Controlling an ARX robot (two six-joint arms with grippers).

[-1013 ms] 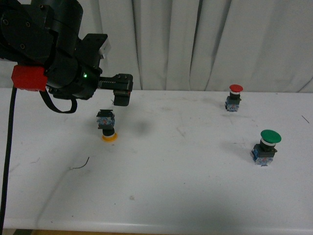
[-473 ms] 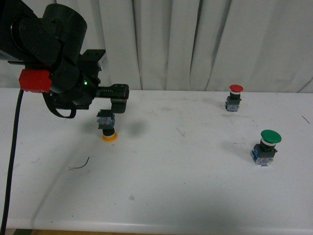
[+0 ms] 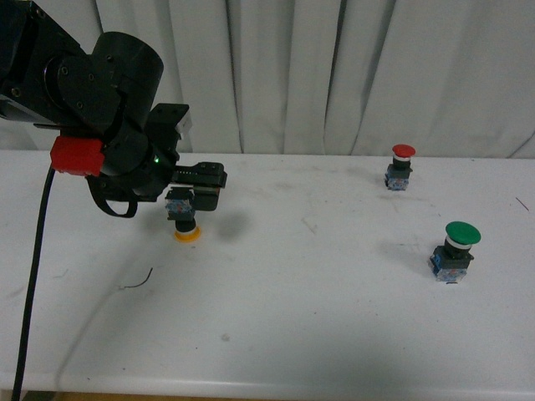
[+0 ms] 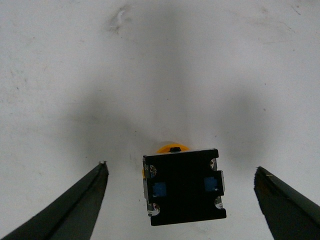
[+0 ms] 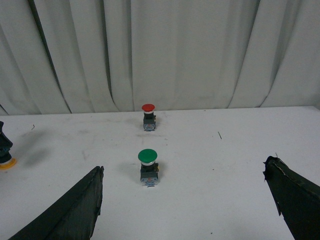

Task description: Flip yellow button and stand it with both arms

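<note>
My left gripper has to grab the yellow button by its black-and-blue base [image 3: 180, 206]. That leaves the orange cap [image 3: 187, 236] free to flip it.
The yellow button [image 3: 183, 219] stands upside down on the white table [image 3: 276, 301], its orange cap on the surface and its black-and-blue base [image 4: 184, 187] facing up. My left gripper [image 3: 194, 197] is lowered over it and open. In the left wrist view the left gripper [image 4: 180, 167] has one finger [image 4: 75, 210] on each side of the base, both well apart from it. The right gripper [image 5: 183, 167] is open over bare table with nothing between its fingers; it does not show in the front view. The yellow cap [image 5: 6, 163] shows at the edge of the right wrist view.
A red-capped button [image 3: 402, 166] stands upright at the back right. A larger green-capped button [image 3: 455, 251] stands nearer on the right. White curtains [image 3: 351, 75] hang behind the table. A thin dark wire scrap [image 3: 138, 281] lies front left.
The left arm has come down and shifted slightly right, bringing its open jaws from above the yellow button to level with its base. The button has not moved.
</note>
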